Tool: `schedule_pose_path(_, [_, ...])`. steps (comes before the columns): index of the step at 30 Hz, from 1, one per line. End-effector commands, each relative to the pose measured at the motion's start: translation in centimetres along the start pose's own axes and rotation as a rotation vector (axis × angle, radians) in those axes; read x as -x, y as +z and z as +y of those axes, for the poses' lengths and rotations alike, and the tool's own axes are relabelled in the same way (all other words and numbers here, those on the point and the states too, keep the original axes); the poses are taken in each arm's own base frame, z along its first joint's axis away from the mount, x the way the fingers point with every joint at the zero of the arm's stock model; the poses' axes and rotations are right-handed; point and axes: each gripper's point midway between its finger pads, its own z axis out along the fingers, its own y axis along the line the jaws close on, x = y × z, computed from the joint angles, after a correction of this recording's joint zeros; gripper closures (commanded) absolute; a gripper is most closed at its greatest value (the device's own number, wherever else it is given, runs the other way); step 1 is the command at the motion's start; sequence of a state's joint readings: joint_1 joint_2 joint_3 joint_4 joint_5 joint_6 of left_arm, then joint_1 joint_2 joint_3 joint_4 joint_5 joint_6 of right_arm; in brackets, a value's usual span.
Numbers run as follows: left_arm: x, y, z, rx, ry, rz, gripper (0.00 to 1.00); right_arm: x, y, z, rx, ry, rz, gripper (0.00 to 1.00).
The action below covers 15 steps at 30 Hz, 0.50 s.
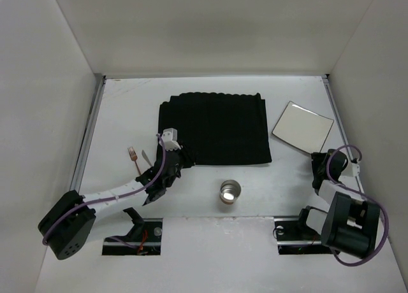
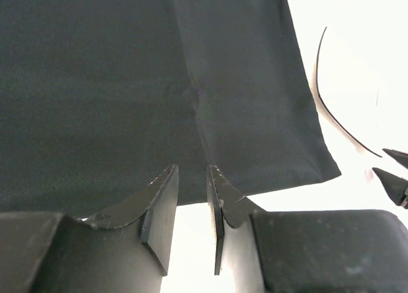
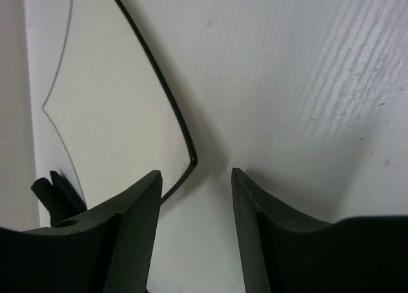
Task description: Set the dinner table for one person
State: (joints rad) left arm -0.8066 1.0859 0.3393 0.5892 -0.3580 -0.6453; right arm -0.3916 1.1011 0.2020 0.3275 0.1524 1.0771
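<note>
Next, my right gripper grabs the white square plate by the rim at its near corner (image 1: 314, 151) and sets it face-up on the placemat (image 1: 217, 127).
On the white dinner table (image 1: 127, 108) a black ribbed placemat (image 1: 217, 127) lies at the middle. A white square plate (image 1: 303, 126) with a thin dark rim sits to the right of it. My left gripper (image 1: 180, 160) hovers at the mat's near left corner. In the left wrist view the left gripper (image 2: 191, 169) shows a narrow gap with white table in it, and the placemat (image 2: 159, 83) edge crosses the gap just short of the tips. My right gripper (image 3: 195, 172) stands open and empty, with the plate (image 3: 115, 114) corner just beyond its left finger.
A small metal cup (image 1: 229, 191) stands in front of the placemat. A fork (image 1: 133, 157) and a second piece of cutlery (image 1: 146, 158) lie left of my left arm. Metal rails (image 1: 89, 134) run along the table's sides, with white walls all round.
</note>
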Motion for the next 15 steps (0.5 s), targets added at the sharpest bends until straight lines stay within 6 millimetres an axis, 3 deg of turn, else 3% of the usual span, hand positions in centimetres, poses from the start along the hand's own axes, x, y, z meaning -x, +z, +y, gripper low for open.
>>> schedule_pose_path(1, [0.8, 0.3, -0.5, -0.023, -0.034, -0.032, 0.77, 1.2, 1.0, 2.0, 0.043, 0.033, -0.038, 0.47])
schedule_pose_path(8, [0.7, 0.5, -0.2, -0.016, -0.035, -0.033, 0.77, 0.3, 2.7, 2.7, 0.078, 0.115, -0.013, 0.47])
schedule_pose_path(15, [0.9, 0.5, 0.0, -0.013, -0.038, -0.039, 0.77, 1.1, 3.5, 2.9, 0.082, 0.251, -0.071, 0.54])
